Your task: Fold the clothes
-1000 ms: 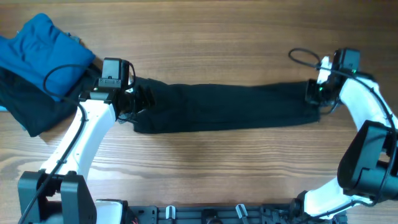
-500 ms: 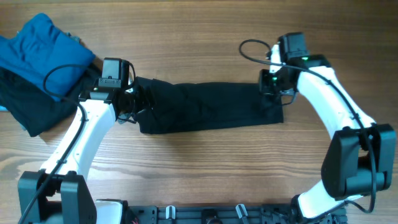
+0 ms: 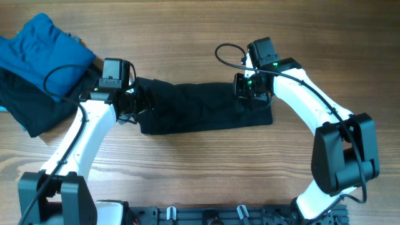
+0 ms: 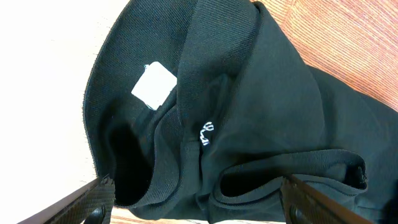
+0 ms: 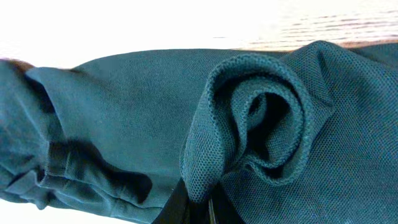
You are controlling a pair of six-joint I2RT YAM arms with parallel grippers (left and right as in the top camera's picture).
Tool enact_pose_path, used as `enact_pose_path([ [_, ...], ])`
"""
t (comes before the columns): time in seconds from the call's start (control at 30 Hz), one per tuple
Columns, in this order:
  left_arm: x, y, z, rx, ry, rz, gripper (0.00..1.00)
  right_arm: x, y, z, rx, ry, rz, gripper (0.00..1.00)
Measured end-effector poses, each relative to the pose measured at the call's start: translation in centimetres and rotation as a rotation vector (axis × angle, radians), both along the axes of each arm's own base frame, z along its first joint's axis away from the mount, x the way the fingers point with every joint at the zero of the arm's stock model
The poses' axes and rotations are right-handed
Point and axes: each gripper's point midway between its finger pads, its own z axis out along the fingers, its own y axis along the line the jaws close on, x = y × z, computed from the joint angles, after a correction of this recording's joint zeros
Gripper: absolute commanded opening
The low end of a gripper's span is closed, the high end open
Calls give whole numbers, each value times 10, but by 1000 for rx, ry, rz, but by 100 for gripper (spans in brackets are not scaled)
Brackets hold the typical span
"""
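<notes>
My left gripper takes hold of the black top by its collar end, near the white label (image 4: 154, 86), next, to fold that end inward.
The black top (image 3: 200, 106) lies across the middle of the table as a long band. Its right end is doubled back to the left. My right gripper (image 3: 250, 89) is shut on a pinched fold of that end, and the right wrist view (image 5: 200, 200) shows the fabric bunched between the fingers. My left gripper (image 3: 137, 100) is at the top's left end with its fingers wide apart. In the left wrist view my left gripper (image 4: 199, 208) straddles the collar, where the white label (image 4: 154, 86) and small white lettering (image 4: 207, 132) show.
A bright blue folded garment (image 3: 37, 47) lies on a plain black folded garment (image 3: 31, 106) at the far left. A black cable (image 3: 228, 53) loops off the right arm. Bare wooden table (image 3: 206, 169) lies in front of the top.
My right gripper has moved far to the left with the top's right end in it, so the band is now much shorter. The left arm has not moved.
</notes>
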Motion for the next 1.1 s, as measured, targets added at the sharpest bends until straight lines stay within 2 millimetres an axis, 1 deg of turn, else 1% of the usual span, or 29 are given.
enact_pose_path([
  [0.2,0,0,0,0,0,0,85,-3,6,2,34,14,2,5],
  [0.23,0,0,0,0,0,0,85,-3,8,2,39,16,7,19],
  [0.27,0,0,0,0,0,0,85,-4,10,2,43,17,12,49],
  [0.3,0,0,0,0,0,0,85,-6,13,3,51,21,14,68],
  [0.33,0,0,0,0,0,0,85,-7,16,3,61,25,20,74],
  [0.43,0,0,0,0,0,0,85,-9,25,6,91,25,36,75],
  [0.57,0,0,0,0,0,0,86,-9,26,6,98,25,42,75],
  [0.67,0,0,0,0,1,0,89,-9,25,6,94,24,41,75],
  [0.7,0,0,0,2,0,-7,92,-9,25,6,89,22,43,75],
  [0.73,0,0,0,9,-4,-28,93,-9,22,5,76,19,47,75],
  [0.83,0,3,0,30,-16,-79,93,-11,7,2,31,37,40,75],
  [0.9,2,13,-1,38,-18,-73,93,-10,-9,3,-2,40,9,75],
  [0.93,4,20,-3,42,-15,-59,93,-9,-18,7,-18,34,-10,76],
  [0.97,5,27,-7,46,-8,-45,94,-8,-24,12,-28,27,-23,76],
  [1.03,6,34,-18,47,21,-27,94,-6,-31,20,-40,7,-36,76],
  [1.1,7,33,-33,25,57,-30,95,-6,-34,23,-48,-2,-40,76],
])
